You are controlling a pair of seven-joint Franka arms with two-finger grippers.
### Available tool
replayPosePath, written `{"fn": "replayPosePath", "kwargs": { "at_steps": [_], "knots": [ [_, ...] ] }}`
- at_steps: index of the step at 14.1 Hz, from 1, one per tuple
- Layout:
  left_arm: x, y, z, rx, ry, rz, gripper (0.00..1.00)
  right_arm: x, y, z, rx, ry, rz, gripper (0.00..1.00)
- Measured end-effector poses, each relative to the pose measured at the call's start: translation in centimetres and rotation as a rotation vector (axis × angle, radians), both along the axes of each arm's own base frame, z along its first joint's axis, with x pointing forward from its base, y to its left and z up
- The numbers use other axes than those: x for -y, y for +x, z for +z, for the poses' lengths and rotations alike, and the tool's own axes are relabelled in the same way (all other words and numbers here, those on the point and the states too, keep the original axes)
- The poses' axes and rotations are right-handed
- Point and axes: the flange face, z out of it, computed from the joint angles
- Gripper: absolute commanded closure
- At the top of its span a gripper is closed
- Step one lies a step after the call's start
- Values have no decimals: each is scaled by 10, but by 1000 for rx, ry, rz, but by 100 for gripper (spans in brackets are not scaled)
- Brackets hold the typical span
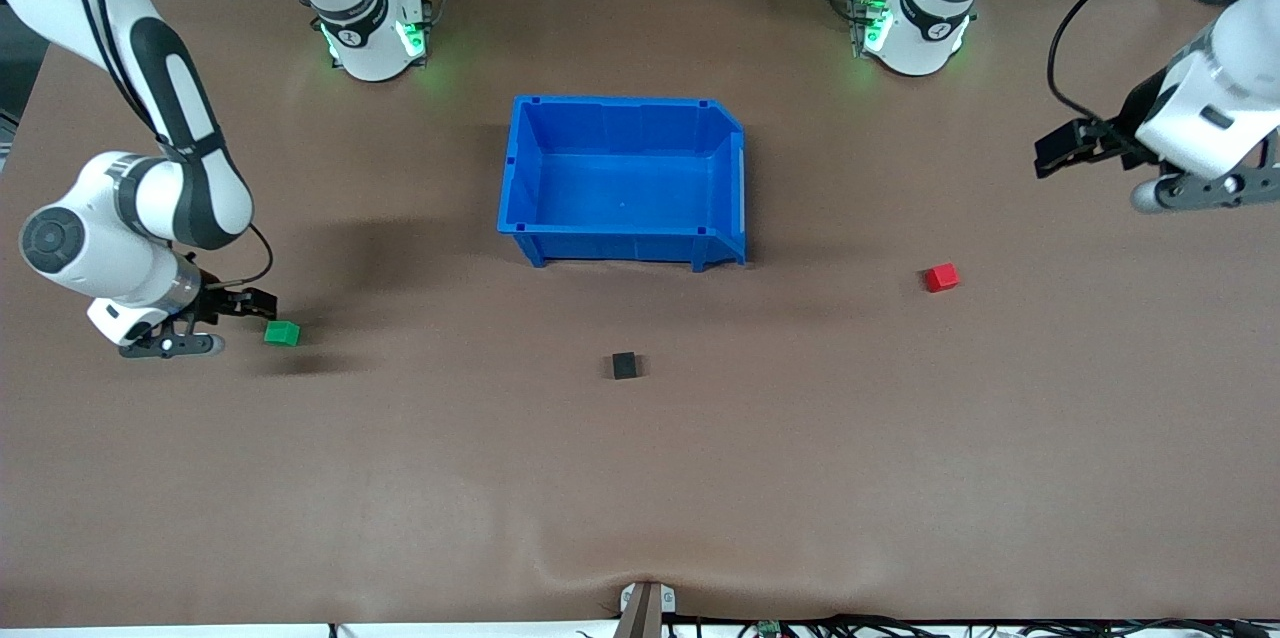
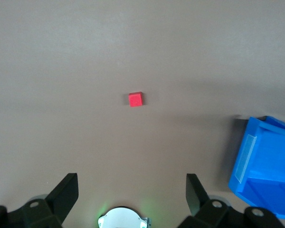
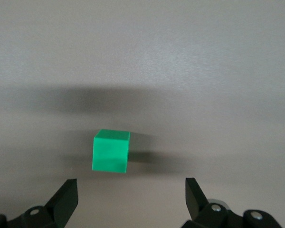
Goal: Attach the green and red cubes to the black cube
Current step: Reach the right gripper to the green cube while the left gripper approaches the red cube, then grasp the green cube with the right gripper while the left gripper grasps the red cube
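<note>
The green cube (image 1: 282,333) needs to be attached to the black cube (image 1: 625,365), so my right gripper should next grab the green cube by its opposite sides.
The green cube (image 1: 282,333) lies on the brown table toward the right arm's end. My right gripper (image 1: 246,302) is open and empty, low over the table right beside the cube. In the right wrist view the green cube (image 3: 111,150) lies just ahead of the open fingertips of the right gripper (image 3: 130,190), not between them. The black cube (image 1: 625,365) sits mid-table, nearer the front camera than the bin. The red cube (image 1: 941,277) lies toward the left arm's end. My left gripper (image 1: 1062,148) is open and empty, held high, with the red cube (image 2: 136,99) well ahead of it (image 2: 132,186).
An empty blue bin (image 1: 620,246) stands mid-table, farther from the front camera than the black cube. Its corner shows in the left wrist view (image 2: 263,164). The robot bases stand along the table's edge farthest from the front camera.
</note>
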Motion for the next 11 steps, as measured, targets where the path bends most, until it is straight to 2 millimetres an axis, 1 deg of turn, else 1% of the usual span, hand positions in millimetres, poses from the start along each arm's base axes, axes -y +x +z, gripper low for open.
{"fn": "replayPosePath", "kwargs": {
  "at_steps": [3, 5, 8, 11],
  "knots": [
    [2, 2, -26, -19, 1, -5, 0, -5, 1, -22, -2, -1, 7, 0],
    [2, 1, -44, -36, 3, -6, 0, -8, 1, -30, -3, 27, -25, 0],
    [1, 0, -79, -68, 5, -7, 0, -9, 3, -38, 20, 41, -51, 0],
    [1, 4, -113, -55, 0, -5, 0, -9, 1, -56, 16, 35, -49, 0]
  ]
}}
